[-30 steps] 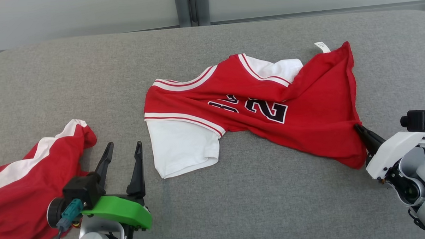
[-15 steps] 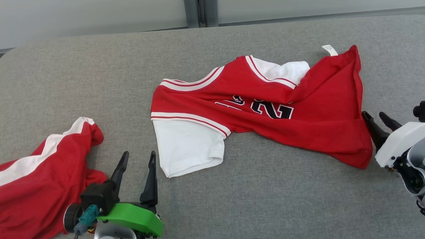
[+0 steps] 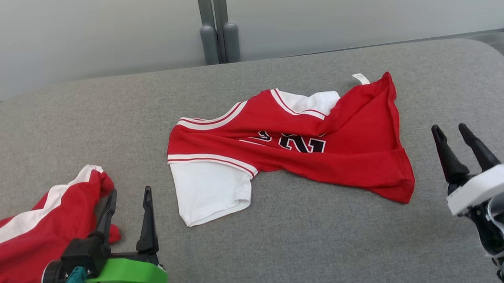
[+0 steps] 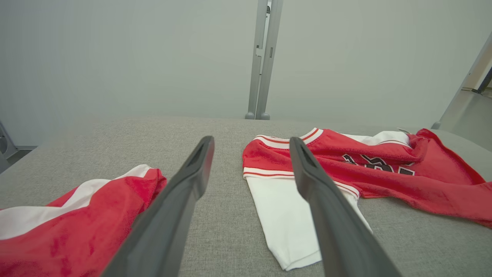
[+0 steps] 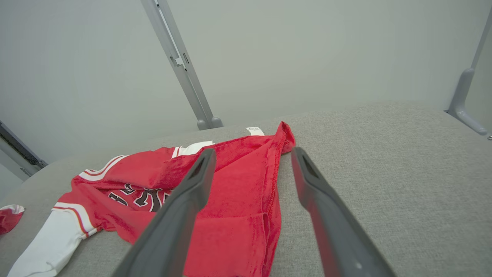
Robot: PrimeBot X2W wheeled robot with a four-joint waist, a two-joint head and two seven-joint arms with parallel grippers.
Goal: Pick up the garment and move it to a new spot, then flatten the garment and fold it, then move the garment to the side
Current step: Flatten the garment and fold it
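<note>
I will use my left gripper next to grip the white sleeve on its label's side by the sleeve's edge [image 3: 335, 96]. Then I can fold the red jersey.
The garment [image 3: 294, 156] is a red jersey with white sleeves and dark numerals, lying crumpled across the middle of the grey table [image 3: 323, 248]. Its hem points right and one white sleeve points toward me. My right gripper [image 3: 448, 128] stands open to the right of the hem, a short gap away, holding nothing. In the right wrist view the garment [image 5: 238, 184] lies ahead and left of the open right gripper [image 5: 253, 150]. My left gripper [image 3: 129, 191] is open at the lower left, short of the white sleeve. The left wrist view has the garment [image 4: 384, 173] beyond the left gripper [image 4: 251, 139].
A second red and white cloth [image 3: 37, 232] is bunched at the table's near left, right beside my left gripper, and appears as the cloth [image 4: 77, 223] in the left wrist view. A pale wall with grey posts [image 3: 214, 34] stands behind the table's far edge.
My right gripper has opened, let go of the garment's right hem and drawn back to the right. The hem now rests on the table. The head camera has shifted.
</note>
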